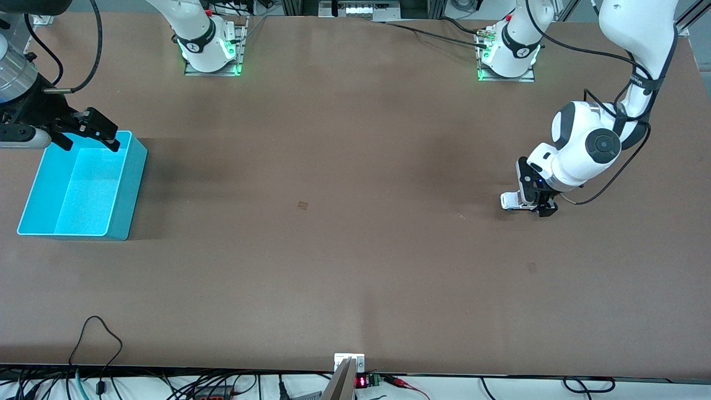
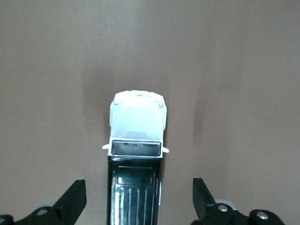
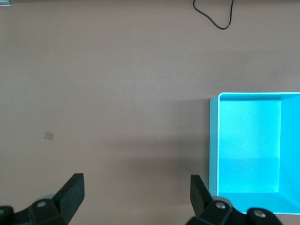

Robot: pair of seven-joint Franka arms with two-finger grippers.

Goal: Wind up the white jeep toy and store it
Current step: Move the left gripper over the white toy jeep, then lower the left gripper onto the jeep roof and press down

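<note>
I should close my left gripper on the jeep toy now, because both open fingers are beside the jeep's black roof panel.
The white jeep toy sits on the brown table toward the left arm's end. In the left wrist view the jeep toy shows its white hood and black roof panel. My left gripper is down at the table, open, with its fingers on either side of the jeep's black rear part and a gap on each side; it shows in the left wrist view too. My right gripper is open and empty over the farther rim of the blue bin. In the right wrist view this gripper hangs beside the bin.
The blue bin is empty and stands at the right arm's end of the table. A small darker patch marks the table's middle. A black cable loop lies near the table's front edge.
</note>
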